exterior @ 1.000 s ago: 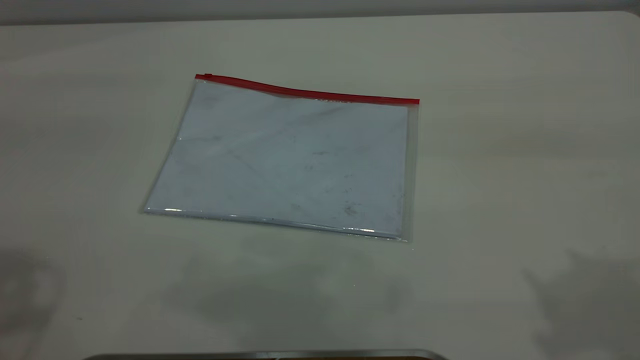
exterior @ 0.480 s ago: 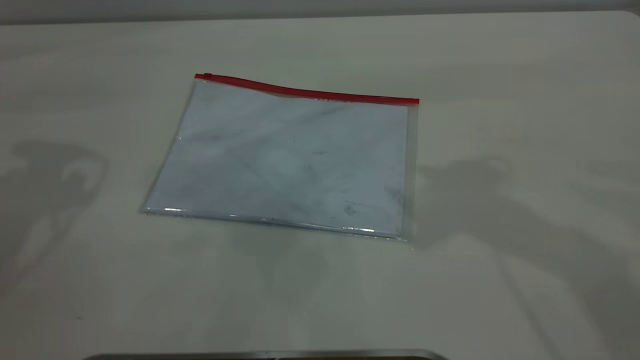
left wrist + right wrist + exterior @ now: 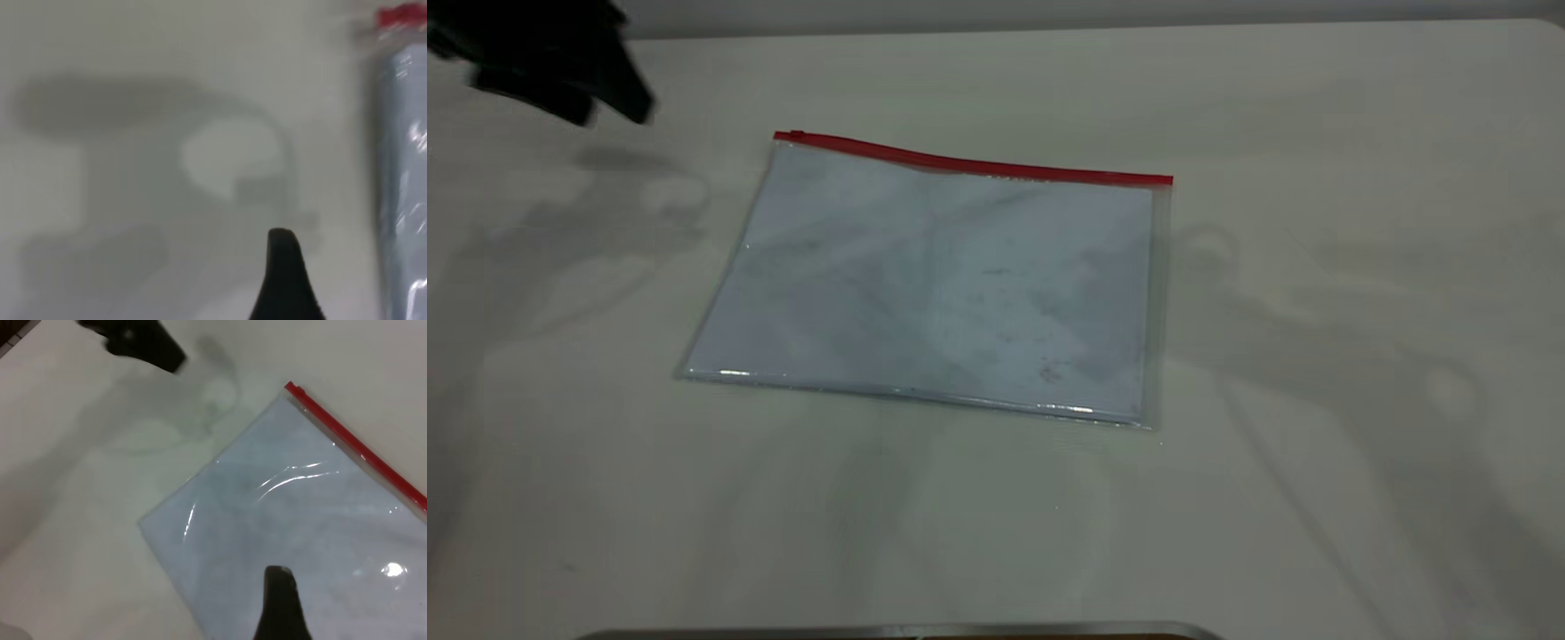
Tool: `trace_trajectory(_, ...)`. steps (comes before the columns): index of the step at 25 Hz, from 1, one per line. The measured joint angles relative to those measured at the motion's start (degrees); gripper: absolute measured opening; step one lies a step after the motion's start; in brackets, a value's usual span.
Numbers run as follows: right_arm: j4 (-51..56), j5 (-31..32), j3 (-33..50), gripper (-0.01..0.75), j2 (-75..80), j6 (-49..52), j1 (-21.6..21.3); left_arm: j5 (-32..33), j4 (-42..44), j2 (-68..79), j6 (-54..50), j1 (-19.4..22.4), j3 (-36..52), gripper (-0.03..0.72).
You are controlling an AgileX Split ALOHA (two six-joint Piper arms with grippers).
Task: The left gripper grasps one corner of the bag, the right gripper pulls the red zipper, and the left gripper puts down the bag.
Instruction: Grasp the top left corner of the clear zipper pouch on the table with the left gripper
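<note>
My left gripper should next grab the bag by its corner beside the slider tab (image 3: 796, 136). That leaves the red zipper (image 3: 978, 165) free to pull.
The bag (image 3: 938, 289) lies flat on the table, clear with pale blue-white sheets inside. The red zipper (image 3: 978, 165) runs along its far edge, with the slider tab (image 3: 796, 136) at the left end. My left gripper (image 3: 547, 62) is a black blur above the table at the far left, apart from the bag's far left corner. It also shows in the right wrist view (image 3: 140, 343). In the left wrist view the bag (image 3: 400, 173) and zipper end (image 3: 400, 15) lie to one side. My right gripper (image 3: 281, 607) hangs over the bag (image 3: 300, 520), out of the exterior view.
The pale table (image 3: 1316, 133) spreads around the bag on all sides. Shadows of both arms fall left and right of the bag. A dark metal edge (image 3: 898, 631) runs along the table's front.
My left gripper has come into the exterior view at the far left. The shadows of both arms have moved across the table toward the bag. The bag has not moved.
</note>
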Motion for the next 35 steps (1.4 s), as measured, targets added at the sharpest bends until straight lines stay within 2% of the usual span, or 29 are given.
trace_trajectory(3, 0.1, 0.0, 0.0, 0.589, 0.2, 0.0, 0.0, 4.5, -9.4, 6.8, 9.9, 0.0, -6.4, 0.590)
trace_trajectory(7, 0.1, 0.0, 0.0, 0.589, 0.3, 0.0, 0.0, 8.4, -17.2, 14.7, 15.0, 0.0, -14.6, 0.590)
trace_trajectory(15, 0.1, 0.0, -0.1, 0.589, 0.3, 0.0, 0.0, 16.3, -20.1, 24.9, 15.7, 0.0, -25.2, 0.590)
trace_trajectory(20, 0.2, 0.0, -0.1, 0.589, 0.3, 0.0, 0.0, 18.9, -23.7, 26.5, 16.1, 0.0, -26.4, 0.590)
trace_trajectory(27, 0.9, 0.0, -0.1, 0.589, 0.3, 0.0, 0.0, 23.6, -24.3, 26.9, 17.3, -0.5, -26.4, 0.586)
trace_trajectory(30, 1.0, 0.0, -0.1, 0.589, 0.3, 0.0, 0.0, 24.7, -24.3, 26.9, 17.4, -0.6, -26.4, 0.553)
trace_trajectory(35, 1.1, -0.2, -0.1, 0.589, 0.3, 0.0, 0.0, 24.7, -25.3, 26.9, 19.0, -1.3, -26.4, 0.430)
